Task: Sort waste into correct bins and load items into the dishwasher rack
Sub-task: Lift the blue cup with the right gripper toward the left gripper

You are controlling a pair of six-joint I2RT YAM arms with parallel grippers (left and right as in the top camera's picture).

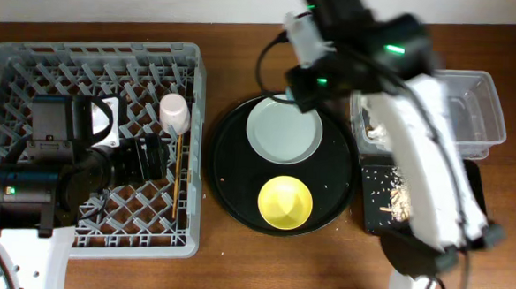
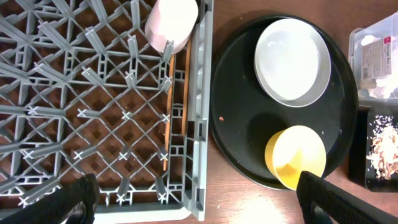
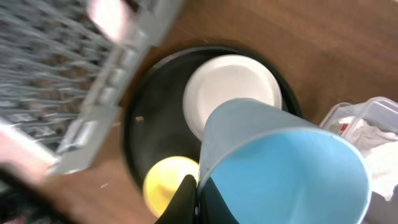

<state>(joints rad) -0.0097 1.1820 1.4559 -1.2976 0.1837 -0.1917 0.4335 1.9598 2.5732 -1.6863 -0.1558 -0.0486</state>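
Note:
My left gripper should grab the light-blue cup (image 3: 283, 171) around the outside of its body, opposite the cup's rim, to load it into the rack with its opening down.
My right gripper (image 3: 195, 198) is shut on the rim of the light-blue cup (image 3: 283, 171) and holds it in the air above the round tray's far edge (image 1: 301, 39). The pale plate (image 1: 283, 130) and yellow bowl (image 1: 285, 202) sit on the round black tray (image 1: 225, 174). My left gripper (image 2: 202, 205) is open and empty over the near right corner of the grey rack (image 1: 14, 70). The pink cup (image 1: 174, 112) and chopsticks (image 1: 177, 180) lie in the rack. The napkin (image 2: 378, 56) is in the clear tub (image 1: 472, 107). Food scraps (image 1: 401, 198) lie in the black rectangular tray (image 1: 371, 212).
The right arm (image 1: 430, 153) stretches across the clear tub and the black rectangular tray, hiding part of each. The rack fills the left side of the table. Bare wood lies between the rack and the round tray (image 2: 208, 186).

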